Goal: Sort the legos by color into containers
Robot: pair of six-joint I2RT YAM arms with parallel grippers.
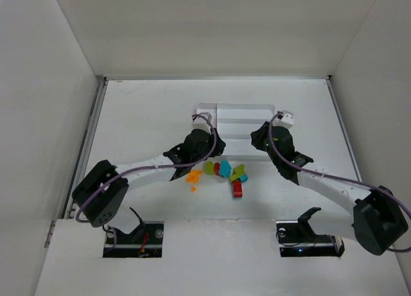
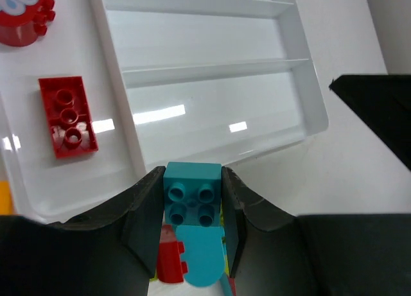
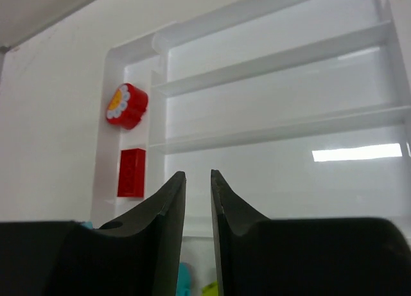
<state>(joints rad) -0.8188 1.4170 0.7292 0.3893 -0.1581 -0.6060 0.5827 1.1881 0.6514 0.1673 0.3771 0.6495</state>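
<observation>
The teal-blue brick [image 2: 191, 192] is short of the nearest long section and would fall outside, so my left gripper should move it toward that section before opening.
My left gripper [image 2: 191, 180] is shut on a teal-blue brick [image 2: 191, 192] with four studs, held at the near edge of the white tray [image 2: 212, 71]. In the top view it [image 1: 204, 142] hangs at the tray's [image 1: 244, 110] front left. Below it lie a rounded teal piece [image 2: 204, 261] and a red piece [image 2: 169, 265]. The tall narrow section holds a red brick [image 2: 67, 116] and a red flower piece [image 2: 22, 17]. My right gripper [image 3: 198, 177] is narrowly open and empty over the tray's [image 3: 276, 58] nearest long section. The three long sections look empty.
Loose legos lie in front of the tray: orange [image 1: 194, 176], teal [image 1: 225, 169], lime green [image 1: 239, 173] and red [image 1: 237, 189]. White walls enclose the table on three sides. The white mount on my right wrist sits at the tray's right corner.
</observation>
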